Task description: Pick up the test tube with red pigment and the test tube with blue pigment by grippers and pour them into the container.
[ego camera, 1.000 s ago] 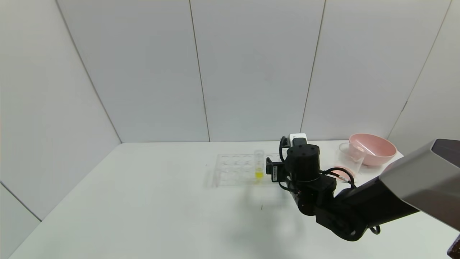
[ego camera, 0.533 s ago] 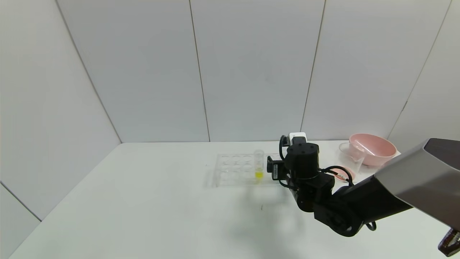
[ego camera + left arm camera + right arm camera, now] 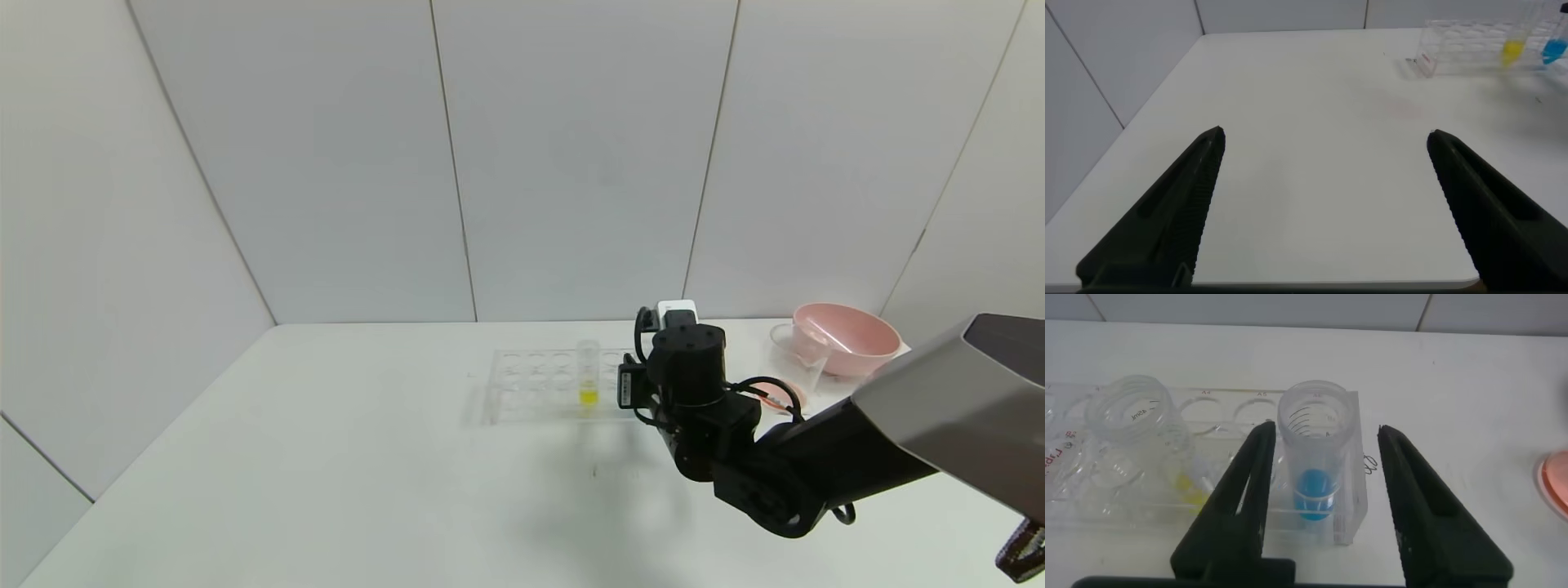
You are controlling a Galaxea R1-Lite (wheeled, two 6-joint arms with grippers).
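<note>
The robot's right gripper next needs to grab the test tube just under its rim point(image 3: 1315, 444), where it stands free, to pour it, because the rack hole surrounds its blue-filled bottom point(image 3: 1315, 492).
The test tube with blue pigment point(image 3: 1319, 457) stands upright in the end hole of the clear tube rack point(image 3: 1143, 469). My right gripper point(image 3: 1327, 427) is closing, with one finger on each side of this tube and a gap on both sides. In the head view the right wrist point(image 3: 690, 367) hides the blue tube and the fingers. The container point(image 3: 804, 355), a clear beaker, stands at the far right. My left gripper point(image 3: 1324, 135) is open and empty above the bare table, far from the rack point(image 3: 1470, 37). The test tube with red pigment is out of view.
A tube with yellow liquid point(image 3: 588, 380) stands in the rack point(image 3: 539, 384) next to the blue one point(image 3: 1135, 433). A pink bowl point(image 3: 849, 339) sits behind the beaker. A little pink liquid point(image 3: 784, 396) lies in the bottom of the beaker.
My right wrist has shifted slightly toward the rack's right end and risen a little. The rack, the yellow tube, the beaker and the bowl have not moved.
</note>
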